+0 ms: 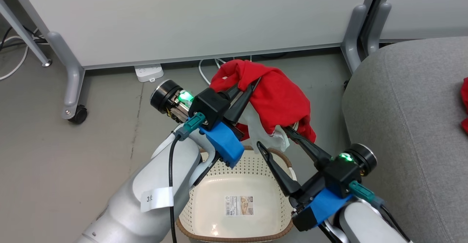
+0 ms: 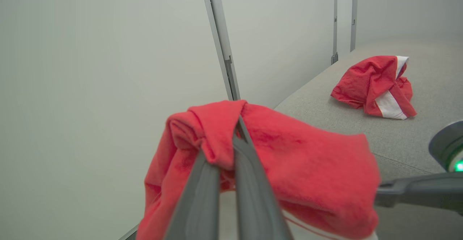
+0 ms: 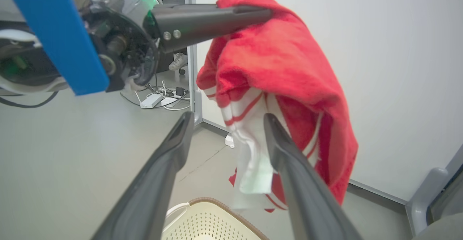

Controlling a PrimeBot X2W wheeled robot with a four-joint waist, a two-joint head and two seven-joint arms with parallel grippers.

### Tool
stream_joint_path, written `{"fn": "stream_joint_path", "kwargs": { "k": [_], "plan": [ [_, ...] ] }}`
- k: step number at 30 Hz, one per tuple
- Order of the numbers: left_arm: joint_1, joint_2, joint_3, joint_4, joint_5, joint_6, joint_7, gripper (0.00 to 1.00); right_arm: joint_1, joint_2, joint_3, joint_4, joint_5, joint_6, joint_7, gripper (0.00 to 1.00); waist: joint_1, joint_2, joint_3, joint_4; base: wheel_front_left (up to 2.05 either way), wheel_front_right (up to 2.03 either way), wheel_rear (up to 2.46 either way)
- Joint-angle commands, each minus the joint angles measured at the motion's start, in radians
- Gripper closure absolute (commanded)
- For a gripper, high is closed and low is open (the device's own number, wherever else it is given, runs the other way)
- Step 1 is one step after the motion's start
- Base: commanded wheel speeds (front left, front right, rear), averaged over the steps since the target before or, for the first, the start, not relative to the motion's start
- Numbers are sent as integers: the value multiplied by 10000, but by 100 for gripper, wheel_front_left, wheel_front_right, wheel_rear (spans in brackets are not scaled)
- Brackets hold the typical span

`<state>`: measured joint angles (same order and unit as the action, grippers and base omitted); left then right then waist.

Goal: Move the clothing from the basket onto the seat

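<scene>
My right gripper needs to carry the garment onto the seat (image 1: 409, 126), so next it should grab the red garment by its hanging lower edge (image 1: 277, 135).
My left gripper (image 1: 255, 83) is shut on a bunch of a red garment (image 1: 278, 96) with white striped trim, holding it up above the basket (image 1: 204, 202). The cream basket's floor is bare except for a printed label. My right gripper (image 1: 275, 137) stands open just under the garment's hanging white edge, one finger against the fabric. In the right wrist view its fingers (image 3: 181, 135) flank the dangling white panel of the garment (image 3: 285, 59). A second red and white garment (image 2: 376, 84) lies crumpled on the grey seat (image 1: 409, 126) to the right.
White partition panels (image 1: 190, 16) on grey legs with a caster (image 1: 77, 114) stand behind the basket. A power strip (image 1: 149, 72) and cables lie on the grey floor beneath them. The seat's rounded edge sits close beside my right arm.
</scene>
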<state>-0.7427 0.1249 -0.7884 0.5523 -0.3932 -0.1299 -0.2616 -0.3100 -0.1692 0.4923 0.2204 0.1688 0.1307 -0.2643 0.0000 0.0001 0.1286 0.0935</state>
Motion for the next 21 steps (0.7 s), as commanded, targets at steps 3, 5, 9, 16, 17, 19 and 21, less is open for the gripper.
{"fn": "stream_joint_path", "kwargs": {
  "k": [3,5,9,16,17,19,21],
  "plan": [
    [-238,-53,-87,-12,29,-12,-50,100,-546,113,281,448,6,1,2,0,0,-1,99,89,0,0,0],
    [-251,-96,-135,-21,13,-12,-50,100,-816,209,343,685,7,1,0,0,0,-1,145,136,0,0,0],
    [-349,-149,-165,-42,2,-12,-50,100,-1191,404,298,1098,45,1,0,0,0,-1,245,221,0,0,0],
    [-424,-214,-163,-61,0,-12,-50,100,-1574,803,-259,1445,-140,1,0,0,0,-1,362,291,0,0,0],
    [-424,-223,-159,-60,1,-12,-50,100,-1605,853,-297,1473,-177,1,2,100,0,-1,366,295,0,0,0],
    [-425,-238,-158,-56,5,-12,-50,100,-1665,930,-346,1453,-187,1,0,100,0,-1,373,302,0,0,0],
    [-414,-247,-148,-48,4,-12,-50,100,-1673,964,-377,1437,-198,1,0,100,0,-1,371,302,0,0,0]
  ]
}}
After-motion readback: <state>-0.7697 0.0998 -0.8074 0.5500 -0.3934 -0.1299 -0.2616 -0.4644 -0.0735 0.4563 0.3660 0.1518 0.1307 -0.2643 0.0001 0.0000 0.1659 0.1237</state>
